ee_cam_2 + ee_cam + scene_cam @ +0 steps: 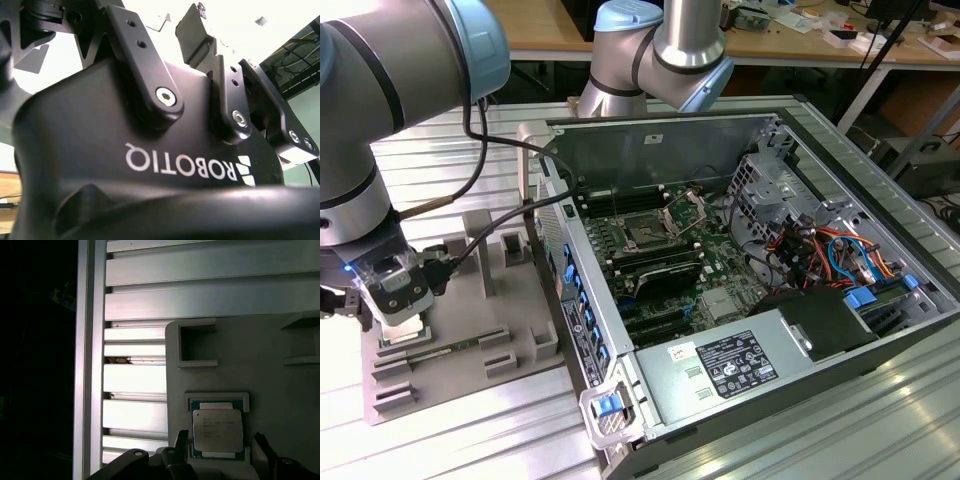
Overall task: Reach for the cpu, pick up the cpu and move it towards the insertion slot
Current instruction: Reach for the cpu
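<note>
The holder's raised sides wrap around the cpu's ends and corners, so I should next grab the cpu by the middle of its open side edges.
In the first wrist view the cpu (218,430), a pale silvery square chip, lies flat in a grey square holder (216,397) on the grey fixture plate. My gripper (221,444) hangs just over it, open, with one dark fingertip (181,439) on each side of the chip and not touching it. In the exterior view the gripper (405,325) stands low over the fixture plate (470,330) at the exterior view's left. The insertion slot (645,233) is a dark square socket on the motherboard inside the open computer case, its shiny retention frame (686,210) hinged up.
The case's side wall (575,300) with blue clips stands between the fixture plate and the motherboard. A power supply (740,365), a drive cage (765,190) and coloured cables (830,255) crowd the case. A green memory stick (430,350) lies on the plate. The ribbed aluminium table (135,415) lies beneath.
</note>
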`<state>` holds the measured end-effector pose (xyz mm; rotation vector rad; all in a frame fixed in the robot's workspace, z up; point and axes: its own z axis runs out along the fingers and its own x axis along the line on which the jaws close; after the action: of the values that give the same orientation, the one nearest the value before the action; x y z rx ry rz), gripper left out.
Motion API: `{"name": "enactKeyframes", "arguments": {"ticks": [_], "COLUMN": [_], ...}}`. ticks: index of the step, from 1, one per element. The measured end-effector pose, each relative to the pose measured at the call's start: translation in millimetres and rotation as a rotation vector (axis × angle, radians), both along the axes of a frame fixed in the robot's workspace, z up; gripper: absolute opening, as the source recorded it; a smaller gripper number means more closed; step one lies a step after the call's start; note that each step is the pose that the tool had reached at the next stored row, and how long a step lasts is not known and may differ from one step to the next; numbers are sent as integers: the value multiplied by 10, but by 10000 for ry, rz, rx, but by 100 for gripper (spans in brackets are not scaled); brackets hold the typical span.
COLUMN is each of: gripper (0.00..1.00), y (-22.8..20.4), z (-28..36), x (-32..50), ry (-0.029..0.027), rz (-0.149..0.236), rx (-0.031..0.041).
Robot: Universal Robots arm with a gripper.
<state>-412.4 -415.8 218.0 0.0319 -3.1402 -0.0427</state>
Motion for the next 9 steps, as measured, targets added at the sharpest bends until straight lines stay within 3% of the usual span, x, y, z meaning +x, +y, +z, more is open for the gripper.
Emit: {"name": "enactKeyframes", "arguments": {"ticks": [9], "gripper": [60], "y": [0], "z": [-78], "x": [0], "ry": [0], "rz": [1], "rx": [0]}}
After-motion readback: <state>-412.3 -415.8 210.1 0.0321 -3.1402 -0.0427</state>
